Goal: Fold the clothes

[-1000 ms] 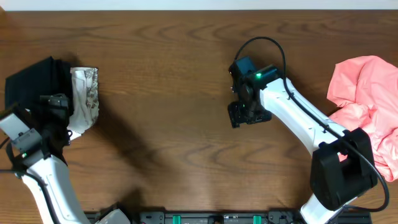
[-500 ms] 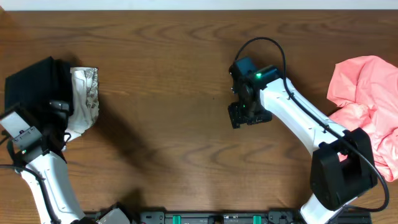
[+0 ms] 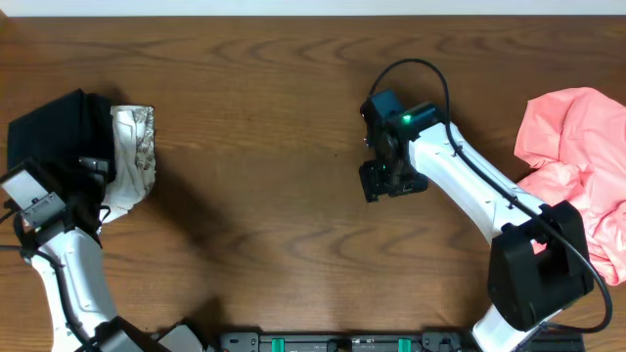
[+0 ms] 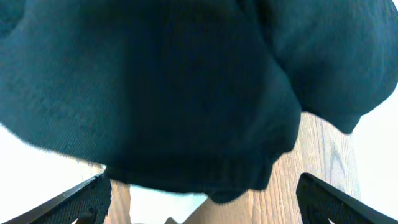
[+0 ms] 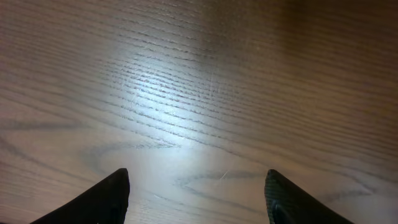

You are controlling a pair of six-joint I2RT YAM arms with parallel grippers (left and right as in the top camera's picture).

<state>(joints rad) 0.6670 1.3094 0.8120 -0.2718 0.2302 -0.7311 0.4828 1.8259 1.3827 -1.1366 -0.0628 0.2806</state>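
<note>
The folded black T-shirt (image 3: 54, 127) already lies on top of the white cloth, and my open left gripper is at its near edge, so it should close there next before it draws back.
The clothes lie in two places. A folded black T-shirt (image 3: 54, 127) sits at the far left, on top of a white-grey patterned garment (image 3: 135, 156). A crumpled salmon-pink garment (image 3: 577, 166) lies at the right edge. My left gripper (image 3: 93, 171) is at the near edge of the left pile and is open. In the left wrist view the black T-shirt (image 4: 186, 93) fills the frame above the left gripper (image 4: 205, 208), its hem just ahead of the spread fingers (image 4: 87, 199). My right gripper (image 3: 391, 183) hovers mid-table, open over bare wood; the right gripper (image 5: 196, 202) holds nothing.
The wooden table (image 3: 274, 88) stretches between the left pile and the pink garment. A white patch (image 4: 168, 208) shows under the black hem. The table's left edge runs close to the pile. The arm bases stand at the near edge.
My left arm has shifted slightly left and towards the far side beside the pile, jaws still wide. The right arm and the garments have not moved.
</note>
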